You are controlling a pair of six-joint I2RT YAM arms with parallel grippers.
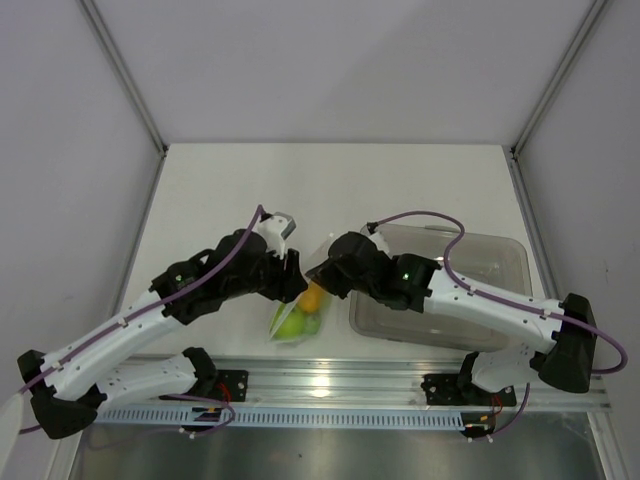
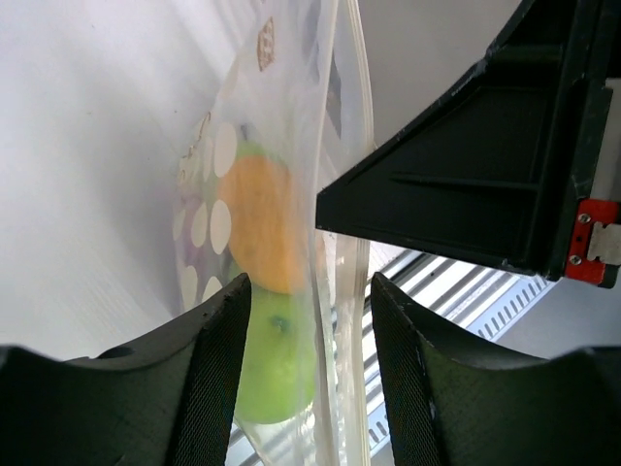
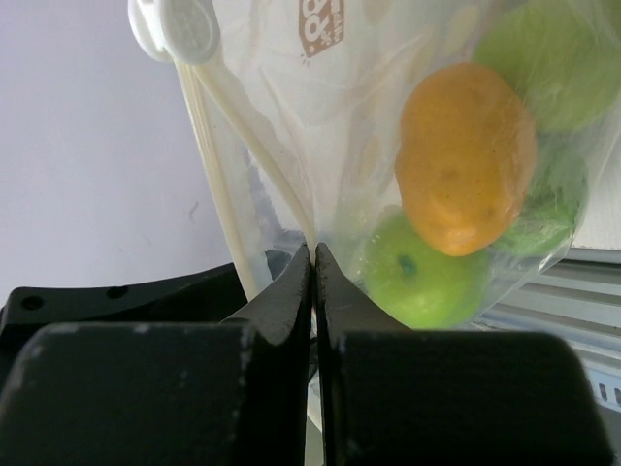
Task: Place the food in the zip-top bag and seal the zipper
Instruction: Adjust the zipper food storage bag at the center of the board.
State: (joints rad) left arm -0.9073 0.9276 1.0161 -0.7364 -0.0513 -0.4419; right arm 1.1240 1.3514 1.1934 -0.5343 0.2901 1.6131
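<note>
My left gripper is to grab the zip-top bag's upper edge (image 1: 291, 301) (image 2: 340, 303) next, away from the white tab. The tab then stays free, and the zipper can be sealed.
The zip-top bag (image 1: 290, 325) hangs between my two grippers above the table's near edge. Inside it are the orange (image 3: 466, 155), a round green fruit (image 3: 422, 277) and the yellow-green pear (image 3: 553, 58); the eggplant is not clearly visible. My right gripper (image 3: 312, 250) is shut on the bag's upper edge by the pale zipper strip (image 3: 209, 146), which has a white tab (image 3: 179, 29) at its end. My left gripper (image 2: 310, 282) is open, and the bag (image 2: 291, 116) with the orange (image 2: 257, 228) and green fruit (image 2: 277, 359) hangs in the gap between its fingers. In the top view both grippers, left (image 1: 295, 270) and right (image 1: 318, 272), meet above the bag.
A rigid clear grey tub (image 1: 480, 290) stands on the table to the right, partly under my right arm. The metal rail (image 1: 340, 385) with the arm bases runs along the near edge, just below the bag. White walls enclose the table.
</note>
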